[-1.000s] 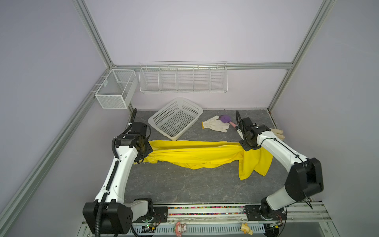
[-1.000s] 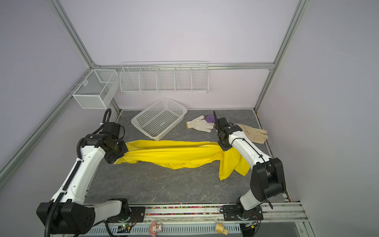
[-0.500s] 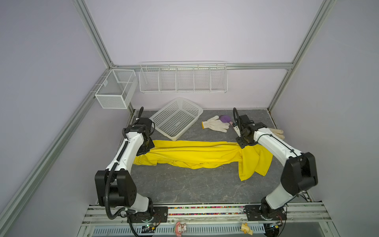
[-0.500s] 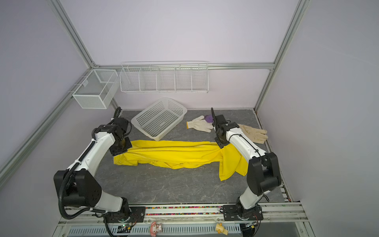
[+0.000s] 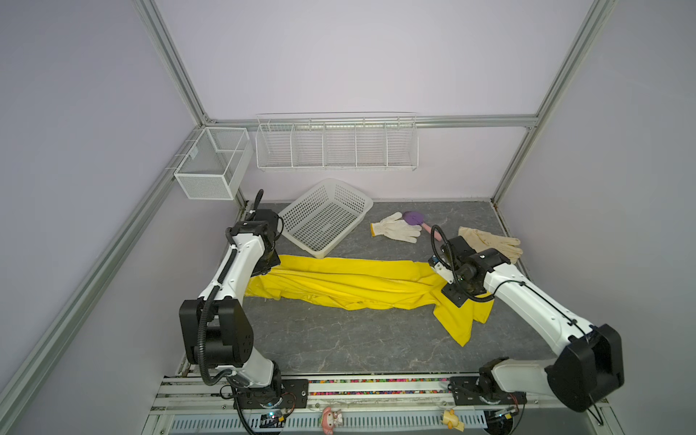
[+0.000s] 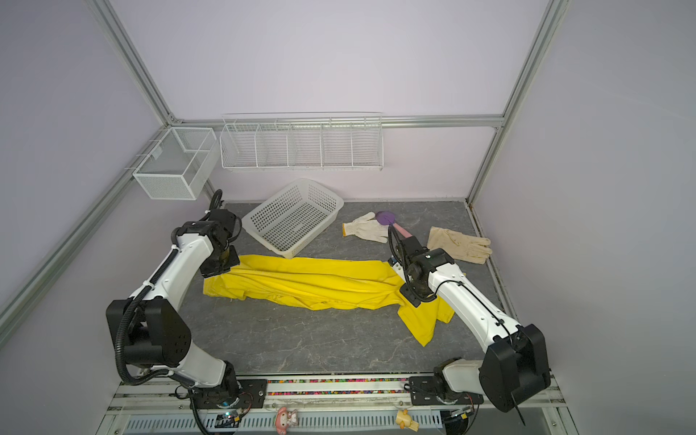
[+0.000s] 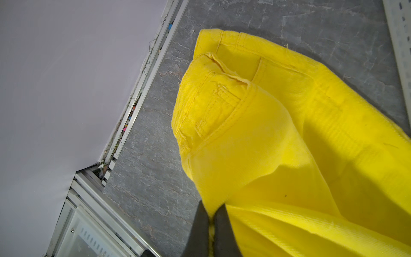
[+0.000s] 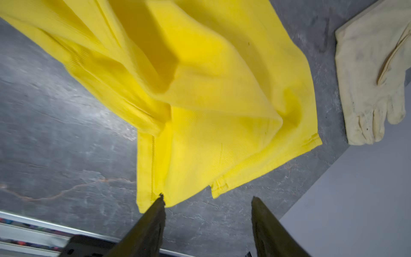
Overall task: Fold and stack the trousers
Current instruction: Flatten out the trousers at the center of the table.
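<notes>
My right gripper grabs the trousers' [image 5: 357,282] hem corner at the bunched leg end next, to spread them flat for folding.
The bright-yellow trousers [image 5: 357,282] [image 6: 312,282] lie stretched sideways across the grey mat, waist end at the left and leg ends bunched at the right. My left gripper [image 7: 212,209] is shut on a fold of fabric near the waistband [image 7: 222,93]; in both top views it sits at that left end [image 5: 269,263] [image 6: 222,263]. My right gripper [image 8: 208,198] is open above the leg hems [image 8: 222,184]. Only bare mat shows between its fingers, and one hem corner lies beside a fingertip [image 8: 160,202]. In a top view it hovers at the right end [image 5: 440,269].
A white plastic basket [image 5: 325,218] leans at the back, just behind the trousers. A white knit glove [image 5: 395,228], a purple pink-handled tool [image 5: 413,217] and a cream glove [image 5: 489,241] lie at the back right. A wire rack [image 5: 335,143] and mesh box [image 5: 211,165] hang on the walls.
The right gripper has opened and let go of the trouser leg, which now rests on the mat. The left arm has swung round, still gripping the waist end.
</notes>
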Motion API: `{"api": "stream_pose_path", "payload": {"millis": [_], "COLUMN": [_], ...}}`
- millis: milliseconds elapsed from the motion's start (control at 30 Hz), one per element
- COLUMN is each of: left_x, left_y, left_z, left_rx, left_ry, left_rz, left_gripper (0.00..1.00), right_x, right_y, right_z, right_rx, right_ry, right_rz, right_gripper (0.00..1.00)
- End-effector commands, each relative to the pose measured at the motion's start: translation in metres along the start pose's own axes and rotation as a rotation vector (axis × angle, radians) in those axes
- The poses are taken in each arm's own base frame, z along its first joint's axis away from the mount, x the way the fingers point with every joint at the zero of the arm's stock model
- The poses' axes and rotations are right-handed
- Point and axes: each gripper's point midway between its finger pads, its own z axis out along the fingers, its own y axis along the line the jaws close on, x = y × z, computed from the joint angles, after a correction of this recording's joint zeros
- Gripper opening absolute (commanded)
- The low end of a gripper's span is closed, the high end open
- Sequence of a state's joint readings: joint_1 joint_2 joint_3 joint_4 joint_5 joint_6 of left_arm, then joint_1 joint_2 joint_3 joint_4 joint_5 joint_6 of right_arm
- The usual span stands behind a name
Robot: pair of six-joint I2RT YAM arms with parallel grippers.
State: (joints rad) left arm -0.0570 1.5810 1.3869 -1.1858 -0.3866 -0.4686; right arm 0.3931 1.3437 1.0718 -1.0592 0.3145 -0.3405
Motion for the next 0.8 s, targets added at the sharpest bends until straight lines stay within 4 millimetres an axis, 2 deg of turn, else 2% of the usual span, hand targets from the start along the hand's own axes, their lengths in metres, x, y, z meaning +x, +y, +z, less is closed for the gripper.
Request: {"api": "stream_pose_path", "payload": {"millis": [0,33,100,167,233,333,433,533,633,700,767], "left_x": [-0.012,-0.012,-0.011,-0.011,-0.013,-0.015,-0.016,-0.017,-0.018,-0.019,-0.02], "left_y": [0.007,0.007,0.007,0.009,0.011,0.012,0.012,0.011,0.008,0.009,0.01], "left_z": [-0.006,-0.005,-0.003,-0.001,-0.002,0.0,0.001,0.003,0.004,0.002,0.002], "left_rx": [-0.033,-0.033,-0.034,-0.045,-0.047,-0.052,-0.055,-0.052,-0.041,-0.045,-0.044], "left_ry": [-0.029,-0.03,-0.027,-0.02,-0.028,-0.029,-0.028,-0.025,-0.024,-0.025,-0.027], "left_rz": [0.012,0.015,0.022,0.03,0.031,0.036,0.046,0.048,0.048,0.048,0.048], "left_gripper": [0.0,0.0,0.0,0.0,0.0,0.0,0.0,0.0,0.0,0.0,0.0], "right_x": [-0.017,-0.025,-0.031,-0.015,0.003,0.013,0.019,0.015,0.003,0.008,0.005], "right_y": [-0.013,-0.002,0.031,0.069,0.086,0.096,0.092,0.091,0.101,0.105,0.105], "right_z": [-0.008,-0.014,-0.027,-0.028,-0.021,-0.013,0.007,0.024,0.039,0.053,0.061], "right_rx": [-0.017,-0.076,-0.221,-0.326,-0.327,-0.328,-0.286,-0.26,-0.297,-0.299,-0.295], "right_ry": [-0.035,-0.071,-0.14,-0.114,-0.068,-0.01,0.063,0.085,0.051,0.085,0.066], "right_rz": [0.035,0.019,-0.038,-0.178,-0.316,-0.381,-0.386,-0.393,-0.378,-0.376,-0.341], "right_gripper": [0.64,0.62,0.61,0.61,0.61,0.62,0.64,0.64,0.65,0.65,0.65]}}
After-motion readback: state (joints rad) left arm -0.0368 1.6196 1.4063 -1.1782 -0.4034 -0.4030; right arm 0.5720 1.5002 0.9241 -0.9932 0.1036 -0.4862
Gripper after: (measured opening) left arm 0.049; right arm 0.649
